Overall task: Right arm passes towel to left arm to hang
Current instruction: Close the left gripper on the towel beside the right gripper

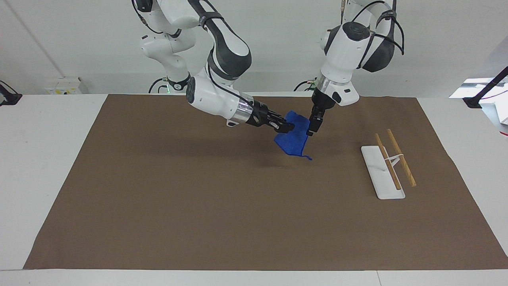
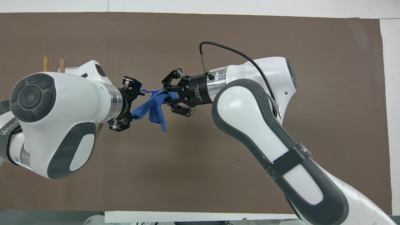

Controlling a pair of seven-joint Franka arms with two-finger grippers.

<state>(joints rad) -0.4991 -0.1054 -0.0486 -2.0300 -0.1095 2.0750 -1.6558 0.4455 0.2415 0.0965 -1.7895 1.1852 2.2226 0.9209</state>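
Note:
My left gripper is to grab the towel next by its free upper corner (image 2: pixel 137 113), which sticks out, because the towel's body (image 2: pixel 156 109) hangs slack in folds.
The blue towel (image 1: pixel 294 139) hangs in the air over the brown mat, with a thread tail at its lowest corner. My right gripper (image 1: pixel 289 127) is shut on the towel's upper edge and holds it up; both also show in the overhead view, the gripper (image 2: pixel 168 97) and the towel (image 2: pixel 152 106). My left gripper (image 1: pixel 311 130) points down right beside the towel's other edge. In the overhead view the left gripper (image 2: pixel 132 104) has its fingers spread, and the towel's edge reaches in between them.
A white rack (image 1: pixel 381 171) with two wooden rods stands on the brown mat (image 1: pixel 198 190) toward the left arm's end. The rods' tips (image 2: pixel 53 64) show past the left arm in the overhead view.

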